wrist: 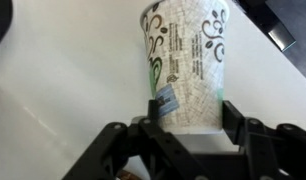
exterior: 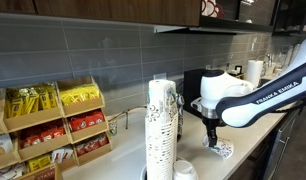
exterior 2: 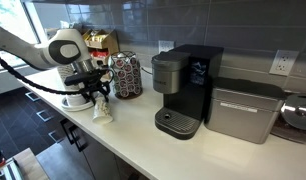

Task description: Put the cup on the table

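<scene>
The cup hangs slanted, low at the flat, empty countertop near the countertop's edge, and would land there, so it is time for my gripper to open.
The cup (wrist: 185, 70) is a small white paper cup with a dark scribbly print. It is held upside down, with its wide rim pointing away from the wrist toward the table (wrist: 53, 90). My gripper (wrist: 189, 118) is shut on the cup near its narrow base, one finger on each side. In both exterior views the cup (exterior: 223, 150) (exterior 2: 101, 112) is at the pale countertop (exterior: 248, 150) (exterior 2: 133, 135) directly under the gripper (exterior: 212, 138) (exterior 2: 94, 92). I cannot tell whether its rim touches the surface.
A tall stack of like cups (exterior: 160, 135) stands near the front, and a round rack of coffee pods (exterior 2: 125, 74) stands behind the gripper. There is a wooden snack rack (exterior: 53, 125), a black coffee machine (exterior 2: 183, 90), and a steel appliance (exterior 2: 241, 110) beside it.
</scene>
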Tool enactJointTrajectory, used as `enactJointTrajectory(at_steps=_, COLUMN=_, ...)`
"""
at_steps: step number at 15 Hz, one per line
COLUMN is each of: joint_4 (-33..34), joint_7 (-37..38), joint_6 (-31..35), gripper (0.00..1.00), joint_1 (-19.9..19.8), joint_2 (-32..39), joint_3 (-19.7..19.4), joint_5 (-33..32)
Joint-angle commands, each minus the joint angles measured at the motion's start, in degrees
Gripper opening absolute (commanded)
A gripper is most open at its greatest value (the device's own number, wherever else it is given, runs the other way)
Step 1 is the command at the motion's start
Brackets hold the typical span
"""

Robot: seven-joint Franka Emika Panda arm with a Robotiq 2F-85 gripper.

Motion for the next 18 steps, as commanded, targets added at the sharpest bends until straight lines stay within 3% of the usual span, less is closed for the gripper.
enactJointTrajectory(at_steps=1, joint_4=-1.06, joint_7=-0.1, joint_6=1.64, gripper=0.54, joint_1=-0.33, joint_2=0.37, joint_3=-0.19, joint_5=-0.12)
enactJointTrajectory(at_steps=5, joint_4=-1.1, joint_7=-0.1, joint_6=1.65, gripper=0.6, joint_1=-0.4, joint_2=0.29, joint_3=-0.25, joint_5=-0.17)
enactJointTrajectory(at_steps=6, joint_4=-1.09, joint_7=-0.09, joint_6=1.64, gripper=0.67, joint_1=-0.42, joint_2=0.31, joint_3=-0.26, joint_5=-0.19)
enactJointTrajectory(at_steps=8, joint_4=-1.12, joint_7=-0.07, joint_6=1.6, gripper=0.9, joint_1=-0.49, joint_2=0.36, joint_3=-0.27, joint_5=-0.23)
enactJointTrajectory(at_steps=11, joint_4=-1.2, joint_7=-0.08, joint_6=1.62, gripper=1.0, joint_1=-0.65, joint_2=0.47, joint_3=-0.31, joint_5=-0.22)
enactJointTrajectory(at_steps=18, joint_4=-1.12, joint_7=-0.12, joint_6=1.69, gripper=1.0, joint_1=-0.85, joint_2=0.8, joint_3=-0.37, joint_5=-0.12)
